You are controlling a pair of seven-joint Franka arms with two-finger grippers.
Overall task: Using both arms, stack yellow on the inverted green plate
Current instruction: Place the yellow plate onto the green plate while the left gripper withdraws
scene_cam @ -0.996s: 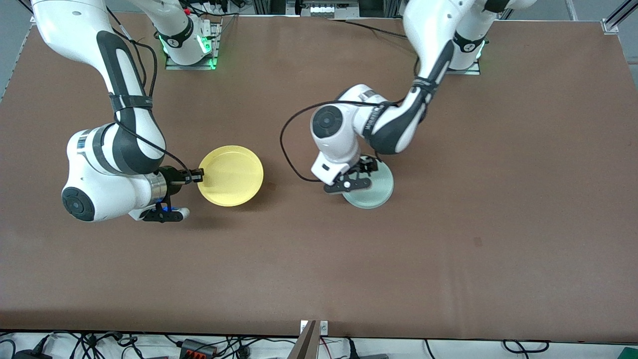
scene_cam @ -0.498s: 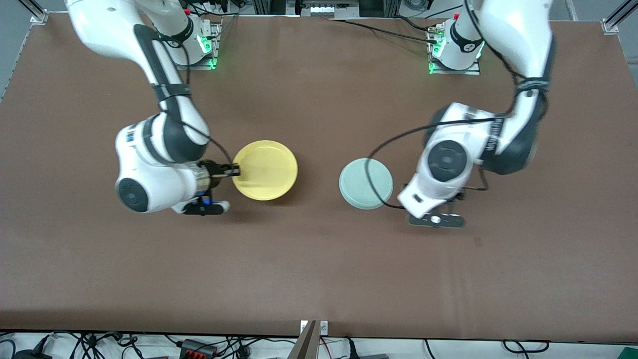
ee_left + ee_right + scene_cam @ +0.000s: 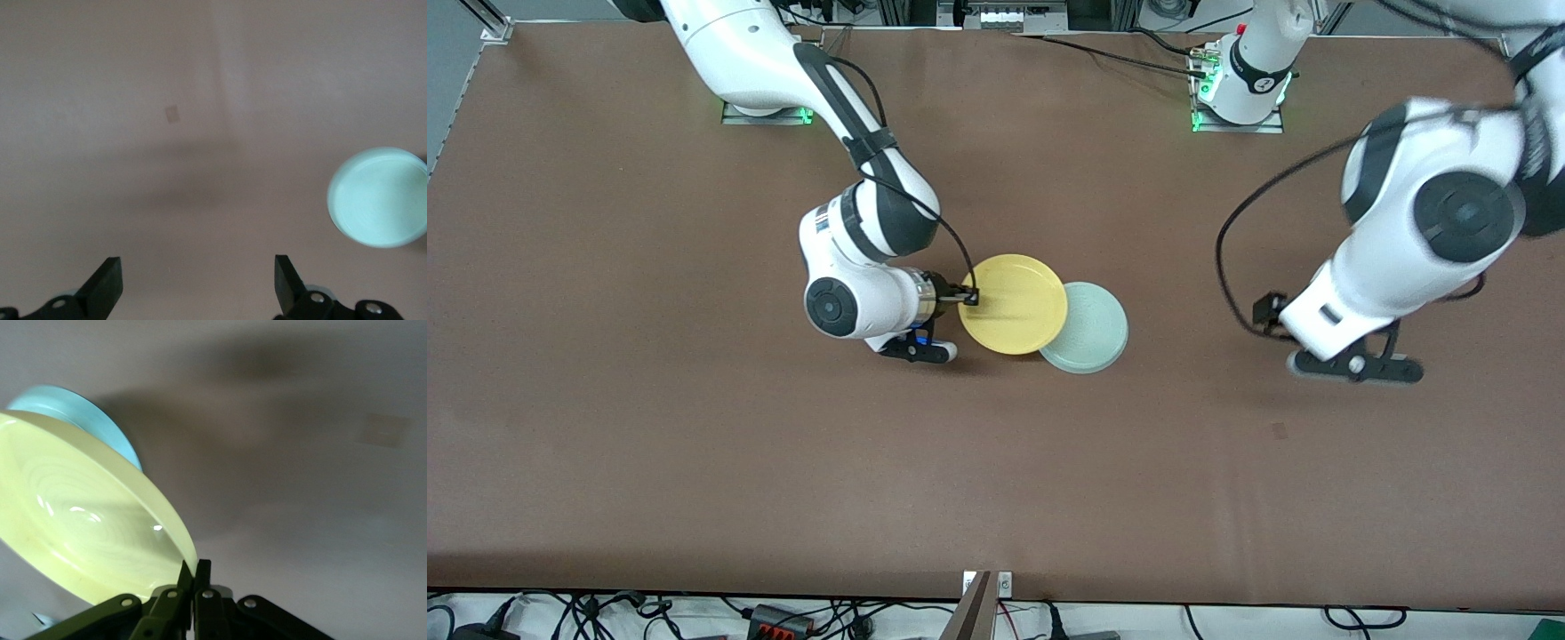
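Note:
My right gripper is holding the yellow plate and needs to keep holding it while it moves about 12 cm across, over the green plate, and about 7 cm down. It's too early to let go, because most of the green plate point(image 3: 1094, 333) shows beside the yellow plate's edge point(image 3: 1064, 290).
The yellow plate point(image 3: 1014, 302) hangs tilted in my right gripper point(image 3: 967, 298), which is shut on its rim. The plate's other edge overlaps the pale green plate point(image 3: 1094, 333), which lies right way up on the table. In the right wrist view the fingers point(image 3: 195, 568) pinch the yellow rim point(image 3: 93, 527), with the green plate point(image 3: 80, 410) showing past it. My left arm point(image 3: 1432, 231) is raised over the table toward its own end, away from both plates. The left gripper point(image 3: 198, 263) is open and empty, and the green plate point(image 3: 380, 197) shows at the edge of its view.
A small dark mark point(image 3: 1280, 431) is on the brown table point(image 3: 694, 444), nearer the front camera than the left arm. The arm bases point(image 3: 1240, 80) stand at the table's edge farthest from the camera. Cables lie below the front edge.
My right gripper carried the yellow plate toward the left arm's end until it overlaps the green plate. My left arm drew away from the green plate toward its own end and rose.

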